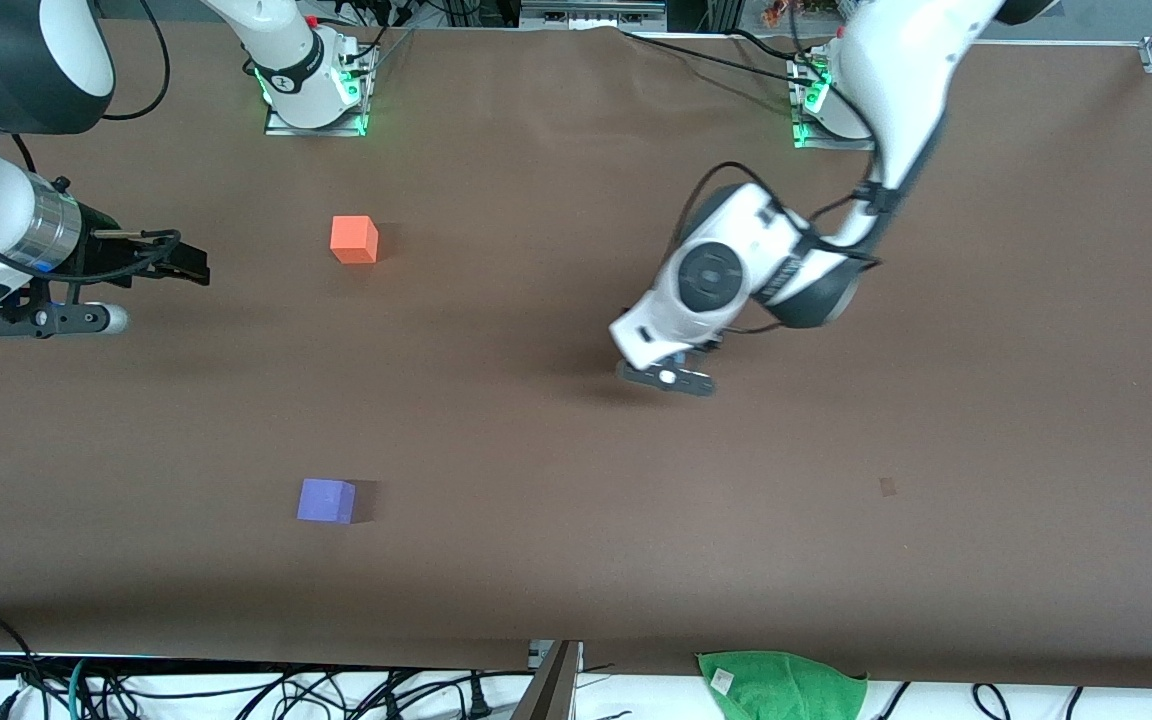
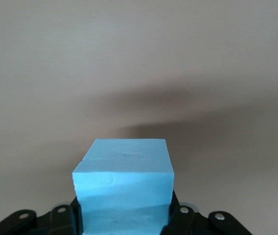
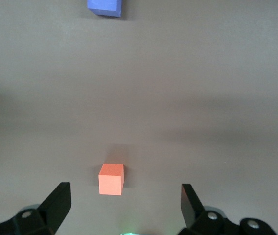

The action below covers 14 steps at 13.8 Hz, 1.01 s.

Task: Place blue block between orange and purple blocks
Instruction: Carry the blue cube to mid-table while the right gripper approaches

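The robot's left gripper should keep its hold on the light blue block (image 2: 124,181) for now, because the block is hanging above its shadow on the brown mat. It should first move about 12 cm across, toward the side with the orange and purple blocks, and lower about 8 cm, then let go of the light blue block.
The light blue block (image 2: 124,181) is held between the jaws of my left gripper (image 2: 124,218), which is shut on it. In the front view that gripper (image 1: 668,376) hangs low over the middle of the table, and the hand hides the block. The orange block (image 1: 354,240) sits toward the right arm's end, nearer the bases. The purple block (image 1: 326,500) sits nearer the front camera, roughly in line with the orange block. My right gripper (image 1: 186,265) is open and empty, in the air beside the orange block. Its wrist view shows the orange block (image 3: 111,179) and the purple block (image 3: 104,7).
A brown mat (image 1: 576,560) covers the table. A green cloth (image 1: 786,685) lies at the table's front edge. Cables run along that edge and near the arm bases. A small dark mark (image 1: 887,487) is on the mat toward the left arm's end.
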### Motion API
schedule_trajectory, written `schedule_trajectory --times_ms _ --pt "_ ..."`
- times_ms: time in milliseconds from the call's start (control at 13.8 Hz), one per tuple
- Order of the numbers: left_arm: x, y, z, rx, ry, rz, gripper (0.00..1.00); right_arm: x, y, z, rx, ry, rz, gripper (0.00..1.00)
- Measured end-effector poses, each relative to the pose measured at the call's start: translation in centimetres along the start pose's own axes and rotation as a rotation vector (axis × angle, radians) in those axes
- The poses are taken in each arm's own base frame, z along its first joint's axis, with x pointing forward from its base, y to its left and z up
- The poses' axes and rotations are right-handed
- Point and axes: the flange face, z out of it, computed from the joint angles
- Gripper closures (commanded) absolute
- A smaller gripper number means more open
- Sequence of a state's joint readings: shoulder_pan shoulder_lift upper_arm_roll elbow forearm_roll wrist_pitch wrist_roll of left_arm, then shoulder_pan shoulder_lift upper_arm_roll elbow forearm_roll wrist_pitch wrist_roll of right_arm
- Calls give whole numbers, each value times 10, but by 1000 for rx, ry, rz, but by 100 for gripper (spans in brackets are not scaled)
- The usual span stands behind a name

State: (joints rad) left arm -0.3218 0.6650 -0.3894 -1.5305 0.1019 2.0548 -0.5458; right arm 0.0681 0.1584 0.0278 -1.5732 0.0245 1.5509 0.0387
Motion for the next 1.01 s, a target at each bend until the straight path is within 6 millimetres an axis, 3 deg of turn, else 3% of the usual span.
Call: schedule_trajectory --times_ms 217,362,435,507,580,797,1014 --pt "-15 62 38 -57 51 -72 86 -1 -14 1 -3 -4 -34 1" --pt "-20 86 63 -96 81 -121 85 -1 -33 4 6 -5 -63 0" --pt "-22 93 77 -105 94 -136 77 1 -42 7 17 -5 -74 1" --pt "-24 97 90 -99 104 -146 30 5 -48 12 26 -5 -81 1" --pt "-23 99 98 -92 118 -152 0 10 -52 18 31 -5 -85 1" --pt "-17 98 93 -82 144 -164 0 25 -62 41 41 -12 -84 1" --pt "-4 88 54 -79 167 -187 0 38 -83 66 55 -18 -45 1"
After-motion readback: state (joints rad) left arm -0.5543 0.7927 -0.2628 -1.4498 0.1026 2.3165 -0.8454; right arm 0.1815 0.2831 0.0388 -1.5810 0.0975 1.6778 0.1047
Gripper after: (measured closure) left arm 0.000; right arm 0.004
